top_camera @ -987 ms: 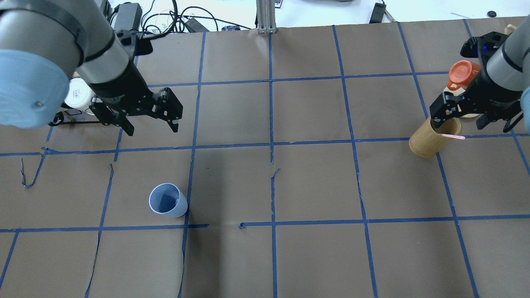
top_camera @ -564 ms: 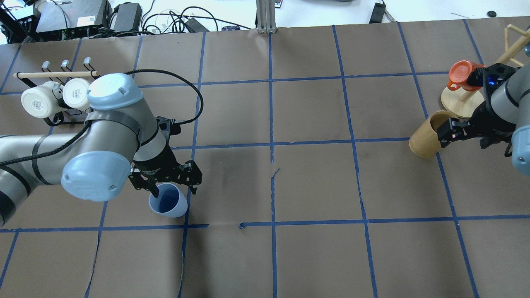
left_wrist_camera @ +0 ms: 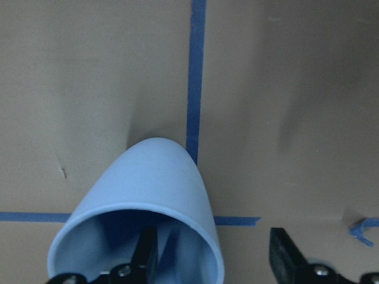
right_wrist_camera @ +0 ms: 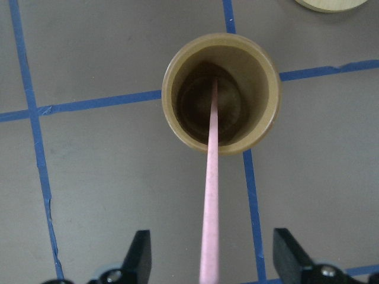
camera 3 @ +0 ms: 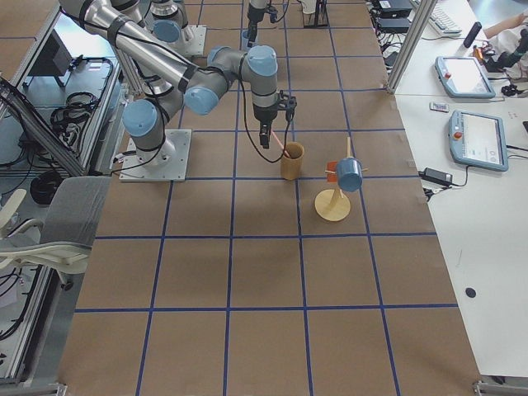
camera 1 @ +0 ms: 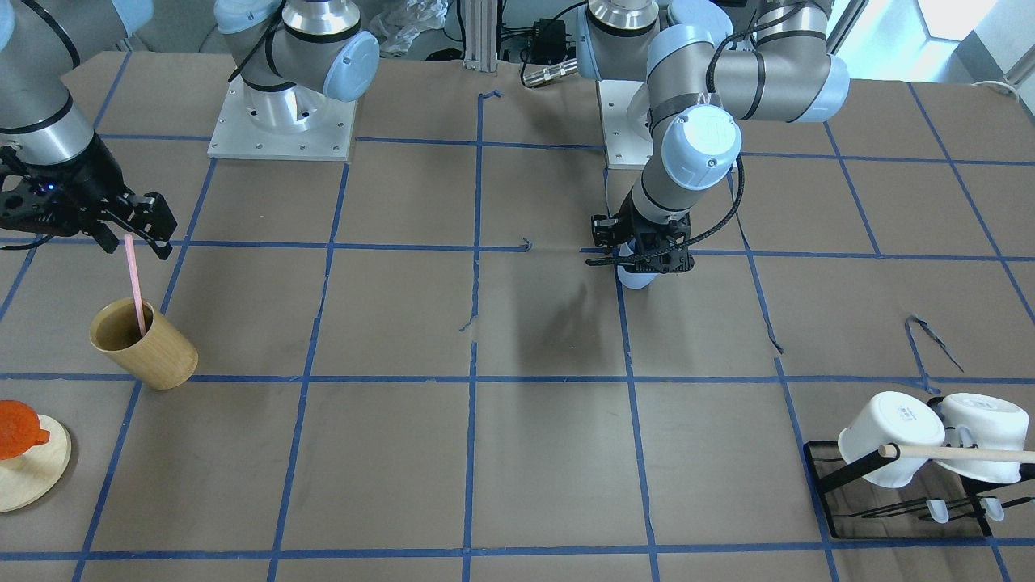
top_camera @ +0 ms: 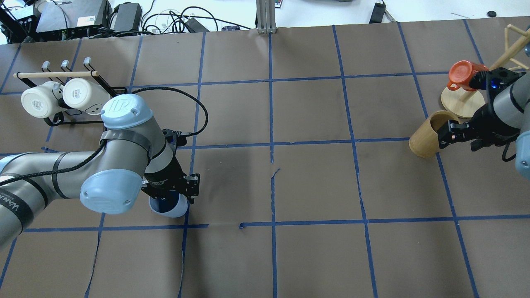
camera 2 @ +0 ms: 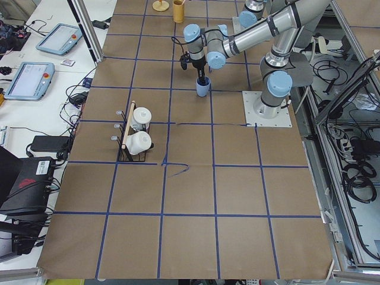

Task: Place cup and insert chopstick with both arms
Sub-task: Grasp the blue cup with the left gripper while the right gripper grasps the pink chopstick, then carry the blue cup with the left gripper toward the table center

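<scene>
The pale-pink chopstick has to go into the cup (camera 1: 636,276), so my right gripper will grab it next by its top end (camera 1: 129,242).
The light-blue cup (top_camera: 176,210) stands upright on the brown table, at the near left in the overhead view. My left gripper (top_camera: 174,198) is open and down over it. In the left wrist view, one finger is inside the cup (left_wrist_camera: 154,177) and the other is outside its wall. The pale-pink chopstick (camera 1: 136,291) leans in the tan bamboo cup (camera 1: 154,356) at the right end. My right gripper (camera 1: 133,245) is open with the stick's top between its fingers; the right wrist view shows the stick (right_wrist_camera: 210,177) running midway between them.
A black rack (top_camera: 54,120) with two white mugs (top_camera: 78,93) and a wooden rod stands behind my left arm. A wooden mug tree (top_camera: 461,101) with an orange mug (top_camera: 463,73) stands just behind the bamboo cup (top_camera: 422,142). Blue tape lines cross the table.
My left arm swung from the back left down onto the blue cup, and one finger now sits inside it. My right gripper shifted slightly over the bamboo cup and now hides the stick from above.
</scene>
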### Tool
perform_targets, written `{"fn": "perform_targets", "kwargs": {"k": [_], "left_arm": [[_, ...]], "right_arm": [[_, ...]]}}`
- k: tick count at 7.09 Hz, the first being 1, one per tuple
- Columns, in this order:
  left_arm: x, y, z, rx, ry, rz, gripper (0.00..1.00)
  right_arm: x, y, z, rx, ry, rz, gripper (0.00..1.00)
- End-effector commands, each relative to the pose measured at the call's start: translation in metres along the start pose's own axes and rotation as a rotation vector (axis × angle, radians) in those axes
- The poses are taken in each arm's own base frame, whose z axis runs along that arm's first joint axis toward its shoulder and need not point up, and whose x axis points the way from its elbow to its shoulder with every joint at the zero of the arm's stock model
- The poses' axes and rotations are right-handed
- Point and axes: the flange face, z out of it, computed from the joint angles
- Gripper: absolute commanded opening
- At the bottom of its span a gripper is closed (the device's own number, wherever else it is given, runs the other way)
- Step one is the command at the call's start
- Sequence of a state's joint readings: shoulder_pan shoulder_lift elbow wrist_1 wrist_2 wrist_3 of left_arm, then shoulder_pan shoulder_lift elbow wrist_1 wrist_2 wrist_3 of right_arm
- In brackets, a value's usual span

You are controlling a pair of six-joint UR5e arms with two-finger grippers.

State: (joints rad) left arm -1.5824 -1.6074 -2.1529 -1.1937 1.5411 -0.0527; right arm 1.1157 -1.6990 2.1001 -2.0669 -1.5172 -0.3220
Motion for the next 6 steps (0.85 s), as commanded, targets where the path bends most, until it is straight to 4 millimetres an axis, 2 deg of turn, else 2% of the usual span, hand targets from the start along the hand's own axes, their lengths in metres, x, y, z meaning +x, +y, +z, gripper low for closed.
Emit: {"fn": "perform_targets", "kwargs": {"k": [1, 2, 3, 4, 6], "left_arm": [[0.001, -0.003, -0.006, 0.025, 0.001, -0.001, 0.00], [0.002, -0.010, -0.015, 0.048, 0.002, -0.010, 0.00], [0.009, -0.023, -0.041, 0.108, 0.014, -0.055, 0.00], [0.034, -0.035, -0.065, 0.142, 0.024, -0.054, 0.00], [0.120, -0.046, -0.071, 0.168, 0.024, -0.028, 0.00]], "right_arm": [[0.001, -0.005, 0.000, 0.033, 0.000, -0.012, 0.74], [0.002, -0.004, 0.000, 0.029, 0.010, -0.012, 0.73], [0.001, -0.004, 0.000, 0.027, 0.012, -0.015, 0.61], [0.002, -0.003, 0.001, 0.023, 0.013, -0.018, 0.49], [0.002, -0.004, -0.001, 0.027, 0.015, -0.061, 0.35]]}}
